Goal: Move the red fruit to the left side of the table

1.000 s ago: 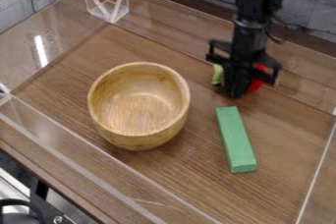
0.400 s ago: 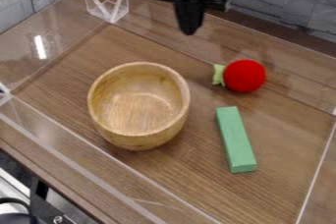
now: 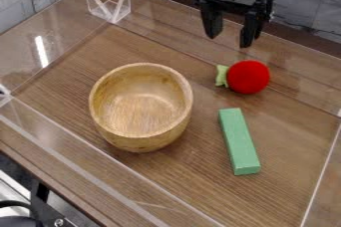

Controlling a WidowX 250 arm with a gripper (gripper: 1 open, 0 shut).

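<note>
Next, my gripper takes hold of the red fruit by its rounded red body (image 3: 249,76) to move the fruit to the left side of the table.
The red fruit (image 3: 248,76), a small rounded strawberry with its green stem end pointing left, lies on the brown wooden table (image 3: 147,191) right of centre. My gripper (image 3: 229,30) hangs in the air above and behind it, pointing down. Its two dark fingers (image 3: 249,32) stand apart with nothing between them, so it is open and clear of the fruit.
A wooden bowl (image 3: 140,106) sits left of centre, wider than the fruit. A flat green block (image 3: 240,140) lies in front of the fruit. Low clear acrylic walls (image 3: 54,161) border the table, and a clear folded stand (image 3: 107,4) sits at the back left corner.
A second ago the gripper was lower down, hiding much of the fruit. It has since risen, leaving the fruit where it lay, and its fingers have spread from shut to open.
</note>
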